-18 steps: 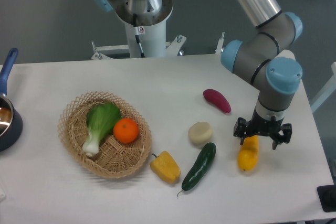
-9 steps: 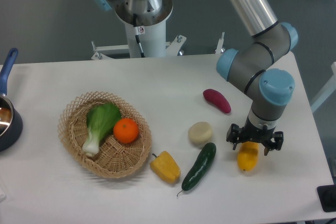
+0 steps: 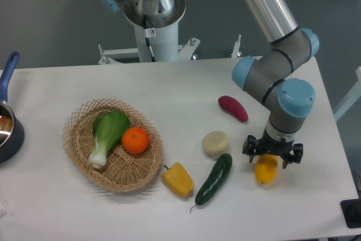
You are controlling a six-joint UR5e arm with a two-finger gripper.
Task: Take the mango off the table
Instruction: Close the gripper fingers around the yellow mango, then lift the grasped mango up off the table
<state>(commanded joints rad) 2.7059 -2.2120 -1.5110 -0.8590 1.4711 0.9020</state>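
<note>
My gripper should grab the yellow-orange mango next by its rounded end [image 3: 267, 161] to pick it up from the table.
The mango [image 3: 265, 170], a glossy yellow-orange oval, lies on the white table [image 3: 186, 91] at the right front. My gripper [image 3: 273, 159] points straight down over its upper end, with its black fingers spread to either side of the fruit. The jaws stand open around the mango's top part, which the gripper body hides. Only the lower half of the fruit shows.
A green cucumber [image 3: 215, 178] lies just left of the mango, with a pale round vegetable [image 3: 215, 143] and a purple sweet potato [image 3: 233, 108] behind it. A yellow bell pepper [image 3: 177, 179] sits beside a wicker basket [image 3: 113, 170] holding greens and an orange. A blue pot [image 3: 8, 122] is at the left edge.
The gripper has come down and shifted slightly left over the mango, covering more of its upper end. The mango itself has stayed where it was.
</note>
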